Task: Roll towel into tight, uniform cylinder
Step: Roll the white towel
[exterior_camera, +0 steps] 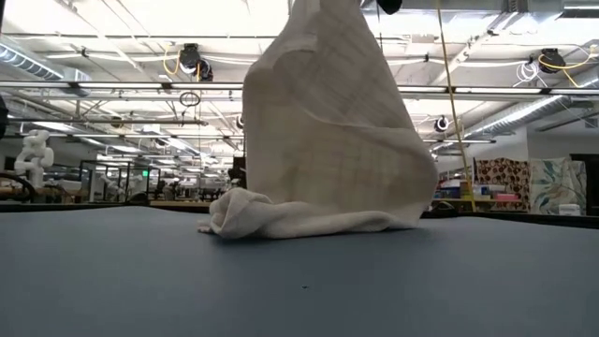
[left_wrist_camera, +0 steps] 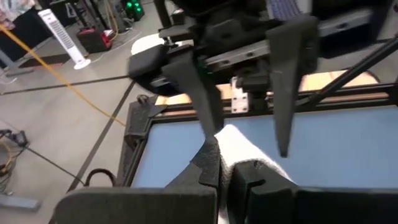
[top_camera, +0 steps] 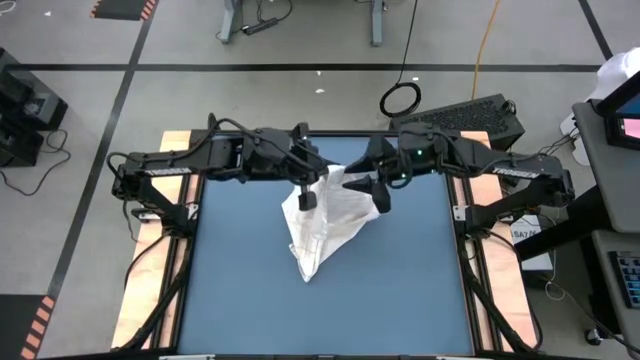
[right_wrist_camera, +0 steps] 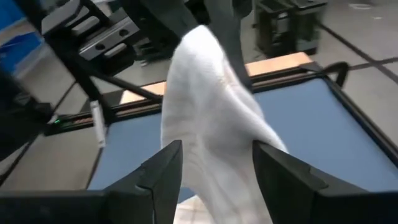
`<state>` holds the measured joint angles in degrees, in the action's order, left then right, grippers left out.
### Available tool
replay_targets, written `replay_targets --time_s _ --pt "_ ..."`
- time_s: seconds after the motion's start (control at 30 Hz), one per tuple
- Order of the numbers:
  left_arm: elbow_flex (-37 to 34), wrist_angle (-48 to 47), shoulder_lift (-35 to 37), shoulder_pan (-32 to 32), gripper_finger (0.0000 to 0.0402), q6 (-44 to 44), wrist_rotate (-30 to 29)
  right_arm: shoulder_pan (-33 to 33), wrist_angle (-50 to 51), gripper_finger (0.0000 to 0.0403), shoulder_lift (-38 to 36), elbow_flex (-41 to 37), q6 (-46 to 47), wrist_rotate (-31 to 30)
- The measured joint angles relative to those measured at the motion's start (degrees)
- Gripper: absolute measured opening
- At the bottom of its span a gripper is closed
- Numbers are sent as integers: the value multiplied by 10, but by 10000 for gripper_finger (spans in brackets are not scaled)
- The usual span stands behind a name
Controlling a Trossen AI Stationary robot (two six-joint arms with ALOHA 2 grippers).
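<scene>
I need to grab the towel by its hanging edge [top_camera: 355,200] [right_wrist_camera: 221,168] with my right gripper next, so that it can be spread out for rolling.
The white towel [top_camera: 322,225] hangs in a wide, tent-like drape over the middle of the blue table [top_camera: 230,290]. Its lower end [exterior_camera: 245,217] lies bunched on the tabletop. My left gripper [top_camera: 308,197] is shut on the towel's top, reaching in from the table's left. My right gripper [top_camera: 381,200] is open at the towel's right side. In the right wrist view its fingers [right_wrist_camera: 168,165] stand on either side of the hanging cloth [right_wrist_camera: 211,118]. I cannot tell whether they touch it. My left gripper pinches the towel's raised top [left_wrist_camera: 241,152] between its two fingers, slanting down from the table's left side. How many layers it has cannot be told. The towel hangs below the fingers, spread wide, with its lower end [top_camera: 310,262] resting on the table.
A wooden frame [top_camera: 150,290] borders the table on the left and right. A black keyboard-like box [top_camera: 470,118] and a cable coil [top_camera: 400,98] lie beyond the far edge. Bare blue tabletop [top_camera: 330,320] stretches to the near edge.
</scene>
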<state>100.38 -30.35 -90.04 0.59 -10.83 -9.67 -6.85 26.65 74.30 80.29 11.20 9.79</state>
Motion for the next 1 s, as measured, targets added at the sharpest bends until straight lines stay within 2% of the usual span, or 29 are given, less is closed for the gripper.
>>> replay_targets --time_s 0.17,0.3,0.4,0.67,0.77,0.9,0.97,1.0 --pt "0 -1 0 -10 6 0 8 -30 25 187 0 0 -26 98" --pt "0 -2 0 -15 6 0 41 -40 39 187 1 0 -78 94" --pt "0 1 -6 -19 6 0 52 -45 30 187 1 0 -105 67" --pt "0 1 -7 -19 6 1 62 -45 36 180 8 0 -153 89" --pt "0 1 -7 -19 6 0 64 -46 34 145 22 0 -152 99" --pt "0 0 -7 -19 6 -1 64 -46 35 59 42 0 -153 129" --pt "0 -3 -7 -19 8 28 52 -46 36 18 48 0 -149 144" --pt "0 -4 -7 -19 11 61 39 -46 37 11 49 0 -146 143"
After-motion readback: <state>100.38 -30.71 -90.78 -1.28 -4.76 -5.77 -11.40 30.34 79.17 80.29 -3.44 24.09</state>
